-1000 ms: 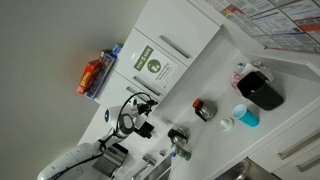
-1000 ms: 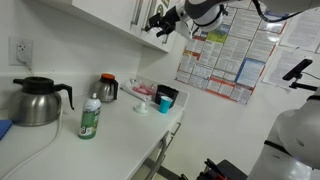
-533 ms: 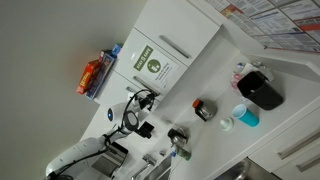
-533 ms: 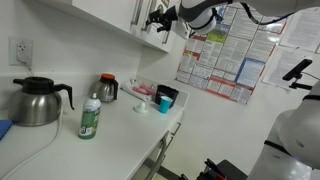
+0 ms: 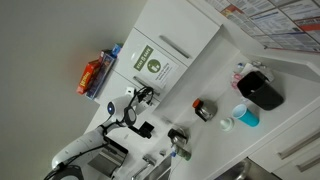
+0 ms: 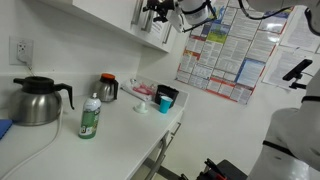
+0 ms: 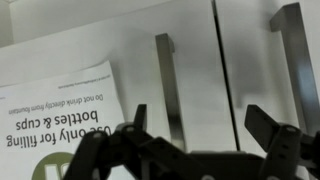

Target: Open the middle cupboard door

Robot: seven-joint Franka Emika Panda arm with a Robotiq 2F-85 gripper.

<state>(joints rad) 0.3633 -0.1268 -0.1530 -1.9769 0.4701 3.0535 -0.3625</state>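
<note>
The gripper should grab the door's slim silver bar handle (image 7: pixel 170 90) next, so that it can pull the door (image 7: pixel 130 40) open.
The middle cupboard door (image 5: pixel 152 63) is white and carries a green-and-white sticker with a round emblem. In the wrist view the door (image 7: pixel 130 40) fills the left side, shut, with its sticker (image 7: pixel 60 110) and slim silver bar handle (image 7: pixel 168 85). My gripper (image 7: pixel 205 125) is open and empty, its fingers spread just short of the door with the handle between them, not touching. The gripper also shows in both exterior views (image 5: pixel 140 97) (image 6: pixel 155 14), close to the cupboard fronts.
A neighbouring plain white door has its own handle (image 7: pixel 295 60). On the counter stand a steel kettle (image 6: pixel 35 100), a green bottle (image 6: pixel 90 118), a small black bin (image 6: pixel 108 88) and a blue cup (image 6: pixel 165 102). Posters (image 6: pixel 225 55) hang on the wall.
My gripper has moved up and closer to the cupboard doors. It stays open. The door has not moved.
</note>
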